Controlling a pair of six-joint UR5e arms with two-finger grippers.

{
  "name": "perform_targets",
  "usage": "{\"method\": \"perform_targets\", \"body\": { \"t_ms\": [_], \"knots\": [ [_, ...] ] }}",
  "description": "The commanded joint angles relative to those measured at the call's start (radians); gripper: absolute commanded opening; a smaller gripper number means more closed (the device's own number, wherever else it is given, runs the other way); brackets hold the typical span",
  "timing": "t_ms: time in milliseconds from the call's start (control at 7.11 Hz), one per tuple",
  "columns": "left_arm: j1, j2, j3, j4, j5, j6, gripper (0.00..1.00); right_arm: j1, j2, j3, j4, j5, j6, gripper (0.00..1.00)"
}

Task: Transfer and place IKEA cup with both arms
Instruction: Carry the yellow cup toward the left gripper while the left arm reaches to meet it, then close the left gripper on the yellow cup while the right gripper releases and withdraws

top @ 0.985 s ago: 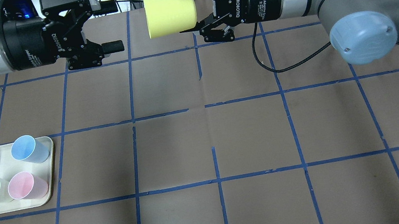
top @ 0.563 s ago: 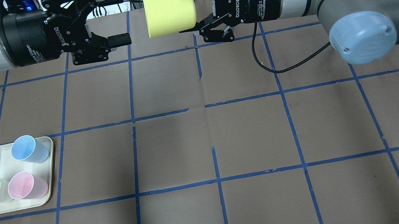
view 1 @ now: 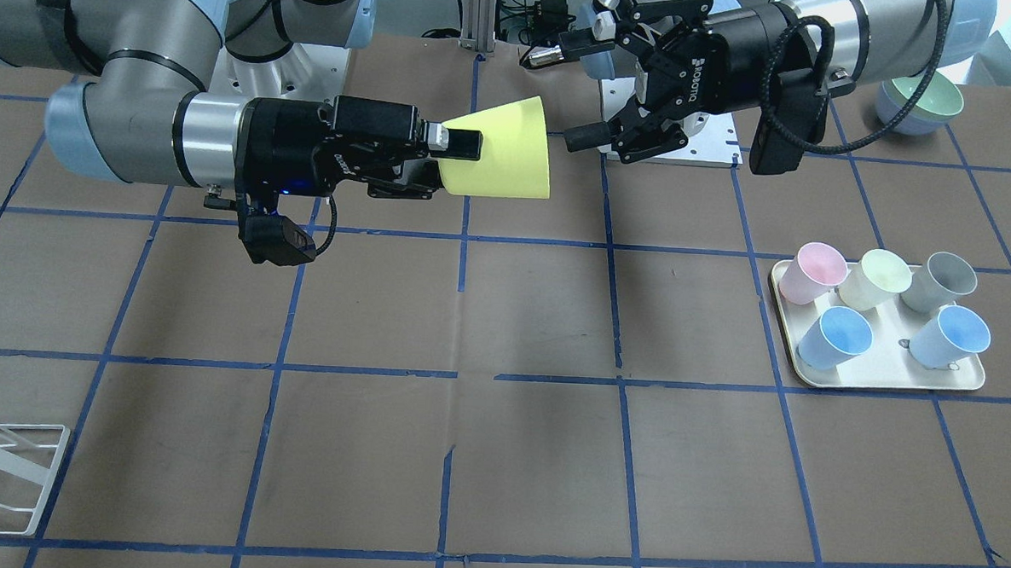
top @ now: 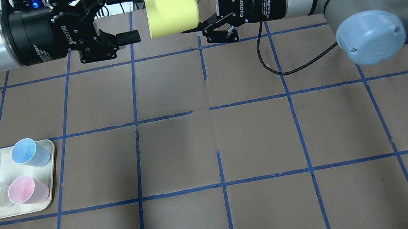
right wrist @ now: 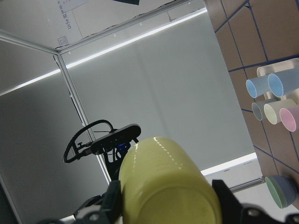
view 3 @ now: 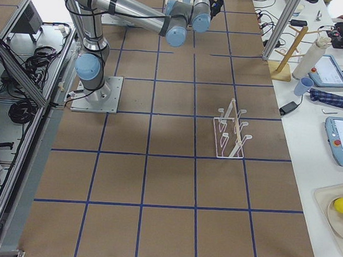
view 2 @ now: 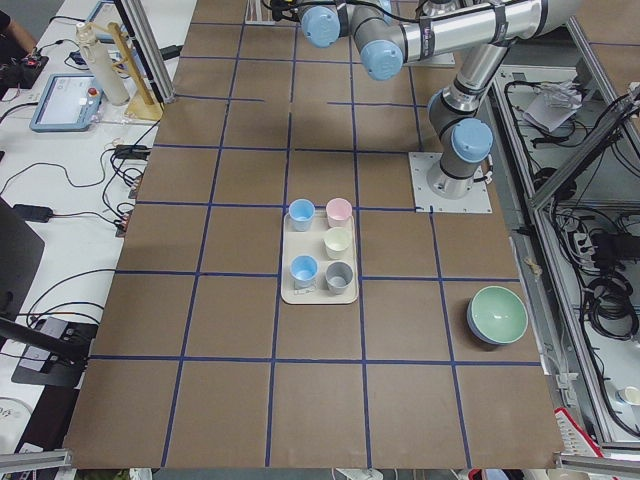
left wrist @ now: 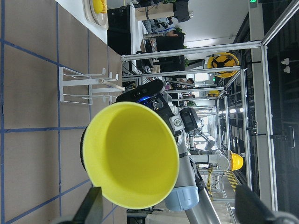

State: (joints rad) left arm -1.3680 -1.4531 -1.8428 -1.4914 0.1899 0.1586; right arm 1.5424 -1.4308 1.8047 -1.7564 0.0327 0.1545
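To take over the yellow cup for placing on the tray, my left gripper will next grab the cup by its rim.
The bright yellow IKEA cup lies on its side in the air over the table's far edge, with its wide mouth towards my left arm. My right gripper is shut on its narrow base end; it shows the same in the front view. My left gripper is open and empty, its fingertips just short of the cup's rim. In the front view the left gripper stands behind and beside the cup. The left wrist view looks into the cup's open mouth. The right wrist view shows the cup's base.
A cream tray at the near left holds several pastel cups, also seen in the front view. A green bowl sits near the left arm's base. A white wire rack stands on the table's right side.
My left gripper has moved right towards the cup's mouth, still open. The right gripper and cup have barely shifted.
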Motion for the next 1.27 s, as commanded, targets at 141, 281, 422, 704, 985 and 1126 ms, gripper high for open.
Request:
{"method": "perform_targets", "body": {
  "t_ms": [141, 281, 422, 704, 985, 1126],
  "knots": [
    [-0.002, -0.007, 0.002, 0.039, -0.032, -0.016, 0.77, 0.041, 0.001, -0.002, -0.005, 0.007, 0.005, 0.00],
    [-0.002, -0.003, 0.000, 0.039, -0.030, -0.016, 0.75, 0.041, 0.003, -0.002, -0.002, 0.007, 0.005, 0.00],
    [-0.002, 0.003, -0.003, 0.039, -0.027, -0.016, 0.60, 0.041, 0.004, -0.004, -0.006, 0.006, 0.019, 0.00],
    [-0.002, 0.002, -0.007, 0.039, -0.020, -0.013, 0.30, 0.041, 0.004, -0.004, -0.011, 0.007, 0.045, 0.00],
    [0.000, -0.004, -0.009, 0.039, -0.020, -0.013, 0.16, 0.041, 0.004, -0.005, -0.011, 0.007, 0.049, 0.00],
    [0.000, 0.000, -0.009, 0.039, -0.020, -0.014, 0.12, 0.041, 0.004, -0.005, -0.011, 0.007, 0.049, 0.00]
  ]
}}
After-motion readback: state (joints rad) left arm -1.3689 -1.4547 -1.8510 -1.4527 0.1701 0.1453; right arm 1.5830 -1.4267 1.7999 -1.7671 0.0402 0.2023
